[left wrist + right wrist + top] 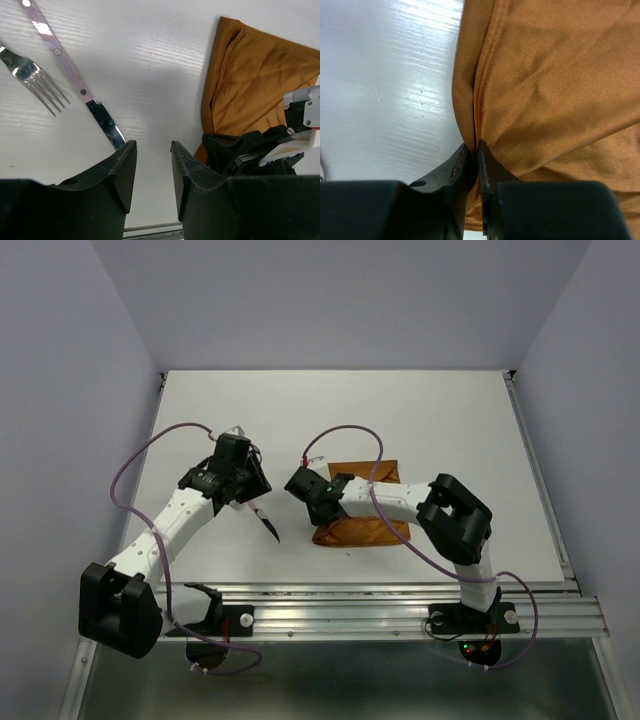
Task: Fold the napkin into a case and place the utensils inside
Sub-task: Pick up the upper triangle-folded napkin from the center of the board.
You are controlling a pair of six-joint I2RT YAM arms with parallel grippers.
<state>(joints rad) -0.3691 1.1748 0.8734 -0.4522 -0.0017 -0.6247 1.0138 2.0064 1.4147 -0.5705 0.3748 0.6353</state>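
Observation:
I need to grab the folded edge's far end (pixel 333 467), opposite my right gripper, with my left gripper next. Then I will fold the napkin (pixel 362 531) into a case.
The rust-orange napkin (pixel 362 531) lies folded on the table, partly under my right arm. In the right wrist view the napkin (pixel 560 85) fills the right part of the frame, with bare table at left, and my right gripper (pixel 474 150) is shut on a fold at its left edge. My right gripper (pixel 318 508) sits at the cloth's left end. The left gripper (pixel 153 150) hovers open over bare table with nothing between its fingers. Left of it lie two utensils, a knife (pixel 75 80) with its blade toward the left finger and a fork (pixel 35 75). The knife's dark tip (pixel 270 528) shows beside the left gripper (pixel 248 488).
The white table (pixel 440 420) ends at a metal rail (pixel 400 612) along its near edge. Purple cables (pixel 130 475) loop above both arms. The right gripper's body (pixel 260 150) stands close to the right of my left fingers, over the napkin (pixel 255 80).

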